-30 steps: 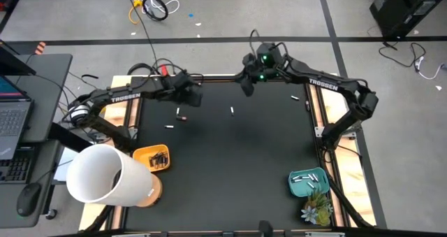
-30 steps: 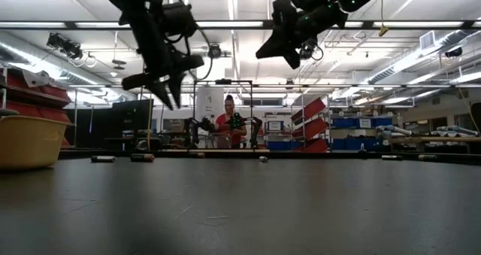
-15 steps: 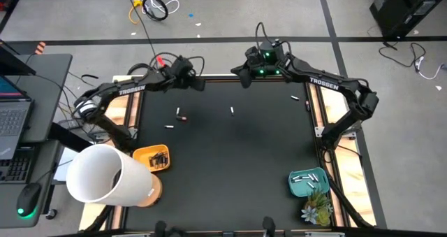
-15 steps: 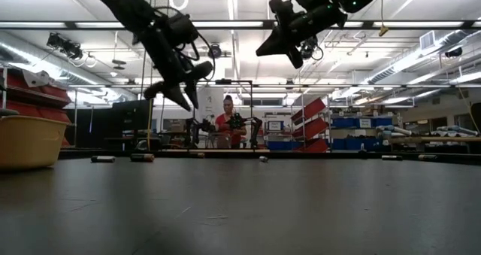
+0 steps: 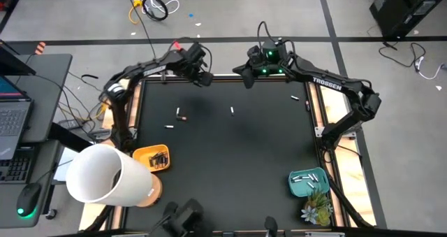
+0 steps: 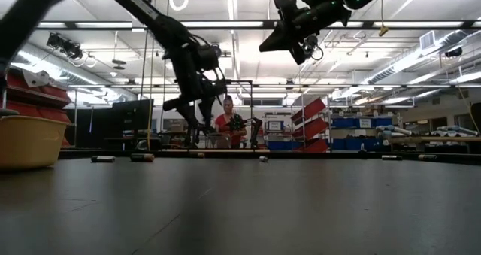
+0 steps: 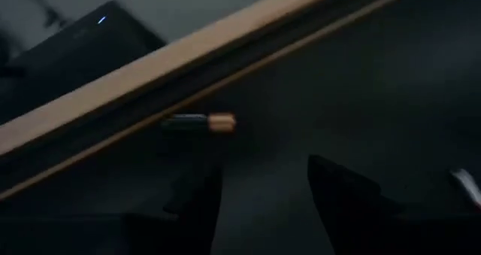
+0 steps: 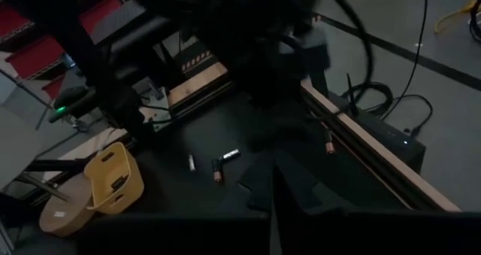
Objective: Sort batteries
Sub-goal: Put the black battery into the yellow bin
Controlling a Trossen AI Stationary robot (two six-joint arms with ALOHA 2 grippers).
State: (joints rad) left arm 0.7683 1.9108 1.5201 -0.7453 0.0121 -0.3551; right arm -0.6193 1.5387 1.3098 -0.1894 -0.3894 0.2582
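Observation:
The dark battery should go into the yellow bin, so the left gripper will next grab it by its copper end (image 7: 222, 122).
My left gripper (image 5: 203, 77) stands open over the mat's far edge, fingers slanting down, its fingers (image 7: 197, 198) just short of a dark battery with a copper end (image 7: 199, 121) that lies along the wooden rail (image 7: 188, 48). My right gripper (image 5: 244, 76) hangs shut and empty, high over the far edge, right of the left one. Loose batteries lie on the black mat (image 5: 230, 153): a dark one (image 5: 180, 114), white ones (image 5: 168, 126) (image 5: 232, 110), and two at the far right (image 5: 295, 97) (image 5: 306, 105).
A yellow bin (image 5: 152, 158) holding dark batteries sits at the mat's left near side. A teal bin (image 5: 308, 182) with white batteries stands at the right near side, a small plant (image 5: 316, 209) next to it. A big white cylinder (image 5: 105, 174) stands near the yellow bin.
My left gripper has swung from above the mat's left part toward the far edge and to the right, sinking a little and rolling at the wrist, and now stands over the battery by the rail. The batteries have stayed in place.

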